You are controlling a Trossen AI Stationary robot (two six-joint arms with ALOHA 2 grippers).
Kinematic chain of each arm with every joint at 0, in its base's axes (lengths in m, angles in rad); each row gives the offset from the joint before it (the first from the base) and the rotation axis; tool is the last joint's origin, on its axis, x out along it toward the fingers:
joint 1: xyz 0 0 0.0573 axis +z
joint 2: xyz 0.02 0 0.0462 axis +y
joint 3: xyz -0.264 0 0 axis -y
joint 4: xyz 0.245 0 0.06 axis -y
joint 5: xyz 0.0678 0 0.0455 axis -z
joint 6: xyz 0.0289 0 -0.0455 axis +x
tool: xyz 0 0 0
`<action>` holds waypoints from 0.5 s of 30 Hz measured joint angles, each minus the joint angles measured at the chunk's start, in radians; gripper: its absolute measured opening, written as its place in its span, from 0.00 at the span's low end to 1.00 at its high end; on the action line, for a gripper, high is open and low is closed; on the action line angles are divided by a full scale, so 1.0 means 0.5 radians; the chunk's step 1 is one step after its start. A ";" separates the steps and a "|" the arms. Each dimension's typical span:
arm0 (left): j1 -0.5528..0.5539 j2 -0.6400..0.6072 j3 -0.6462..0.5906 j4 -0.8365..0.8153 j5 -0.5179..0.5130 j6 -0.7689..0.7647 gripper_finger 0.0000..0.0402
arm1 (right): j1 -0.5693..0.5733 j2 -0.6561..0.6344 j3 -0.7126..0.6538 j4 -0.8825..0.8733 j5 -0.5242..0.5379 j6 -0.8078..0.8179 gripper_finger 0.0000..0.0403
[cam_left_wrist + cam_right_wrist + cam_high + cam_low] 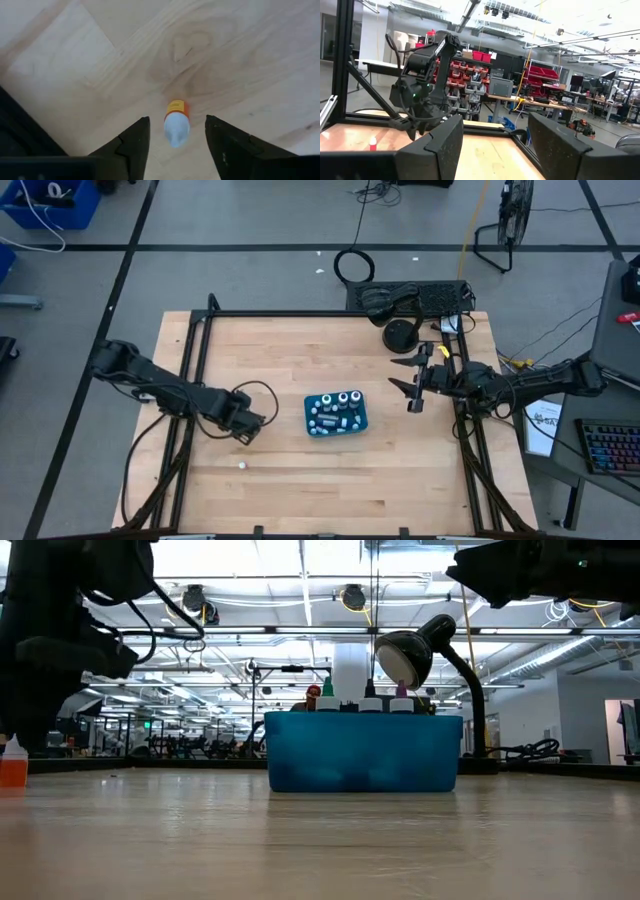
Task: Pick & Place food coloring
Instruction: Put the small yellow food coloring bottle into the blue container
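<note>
I will grab the food coloring bottle with my left gripper by its labeled body (178,106) next, to place it in the teal box.
One small food coloring bottle (176,125), orange with a white cap, stands upright on the table; it also shows in the low view (12,762), but my left gripper hides it in the high view (241,467). My left gripper (246,430) (177,118) hovers open above it, a finger to either side in its wrist view, touching nothing. Other white-capped bottles (335,410) (371,701) stand inside the teal box (337,427) (365,752) at the table's middle. My right gripper (404,376) (495,117) waits open, right of the box.
A black desk lamp (400,333) (405,652) stands near the far right corner, behind the box. A black frame rail (330,313) runs round the table's edges. Bare wood (330,480) lies on the near side of the box.
</note>
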 joint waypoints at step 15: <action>0.000 0.253 -0.001 0.244 0.046 0.114 0.53 | 0.000 0.000 0.000 -0.001 -0.001 0.014 0.53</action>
